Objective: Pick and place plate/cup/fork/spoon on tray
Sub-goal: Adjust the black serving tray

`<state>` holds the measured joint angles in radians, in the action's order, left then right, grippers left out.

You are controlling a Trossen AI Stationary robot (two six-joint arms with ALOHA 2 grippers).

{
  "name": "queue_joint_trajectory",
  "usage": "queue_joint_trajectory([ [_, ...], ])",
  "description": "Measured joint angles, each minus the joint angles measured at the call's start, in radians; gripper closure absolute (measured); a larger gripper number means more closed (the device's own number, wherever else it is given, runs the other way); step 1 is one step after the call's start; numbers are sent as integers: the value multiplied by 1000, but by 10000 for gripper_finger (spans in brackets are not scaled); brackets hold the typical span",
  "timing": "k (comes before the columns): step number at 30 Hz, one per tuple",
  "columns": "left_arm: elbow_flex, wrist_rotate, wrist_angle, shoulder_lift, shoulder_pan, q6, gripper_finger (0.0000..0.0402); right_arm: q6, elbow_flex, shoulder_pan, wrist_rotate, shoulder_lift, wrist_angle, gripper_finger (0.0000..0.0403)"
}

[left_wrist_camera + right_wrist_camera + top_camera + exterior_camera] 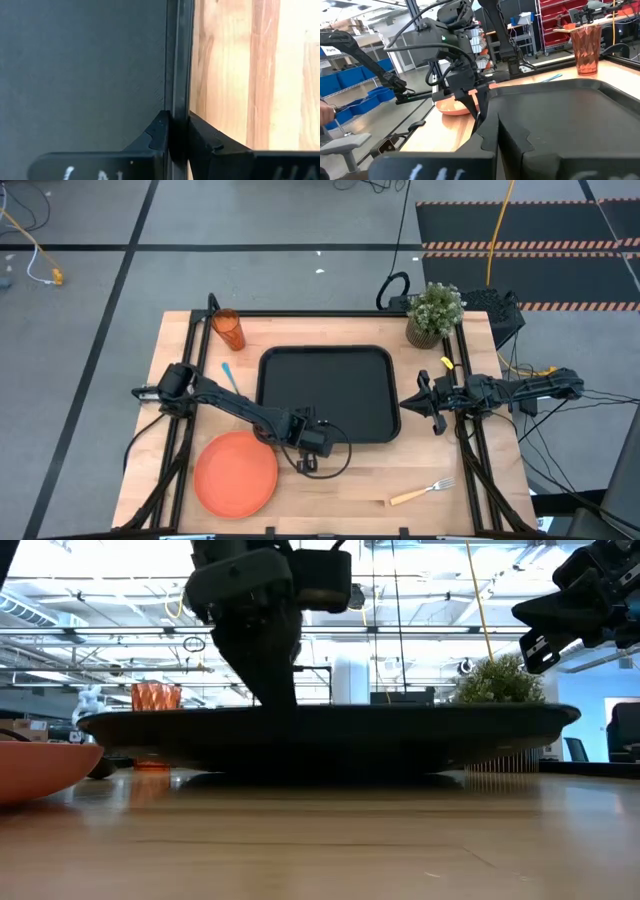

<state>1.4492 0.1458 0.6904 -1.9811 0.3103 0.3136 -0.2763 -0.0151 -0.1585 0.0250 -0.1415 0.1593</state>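
My left gripper is ready to open, because the tray's pinched rim (pixel 179 60) is low over the wood in the wrist view.
The black tray (pixel 330 395) lies mid-table. My left gripper (pixel 288 436) is shut on its near rim, toward the left corner. The orange plate (pixel 235 472) rests flat on the table near the front left, close beside that gripper. The amber cup (pixel 228 328) stands upright at the far left, and the blue-handled spoon (pixel 230 376) lies left of the tray. Near the front right lies the fork (pixel 422 492). My right gripper (pixel 425 402) hangs shut above the table just off the tray's right edge, touching nothing. My left gripper pinches the tray's raised rim (pixel 180 60) between its two fingers, one finger (pixel 159 132) inside the tray and the other (pixel 202 137) outside over the wood. The fingers come steeply from above and stand across the rim. Whether the tray is lifted off the table, I cannot tell.
A potted green plant (pixel 434 313) stands at the far right corner of the table. Black frame rails run along the table's left, right and far sides. Bare wood lies between the tray's near rim and the fork.
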Motion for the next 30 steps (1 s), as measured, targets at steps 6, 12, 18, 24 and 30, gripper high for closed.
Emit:
queue_joint_trajectory([
  [6,0,-1,11,-11,0,-5,345,0,0,0,0,-7,-6,403],
  [12,0,-25,10,-12,0,10,300,0,0,0,0,-11,-7,403],
  [18,0,-12,4,-12,0,10,273,0,0,0,0,-11,-7,403],
  [24,0,-15,4,-12,0,10,264,0,0,0,0,-11,-7,403],
  [30,0,-130,34,-12,-1,44,264,0,0,0,0,-11,-7,403],
])
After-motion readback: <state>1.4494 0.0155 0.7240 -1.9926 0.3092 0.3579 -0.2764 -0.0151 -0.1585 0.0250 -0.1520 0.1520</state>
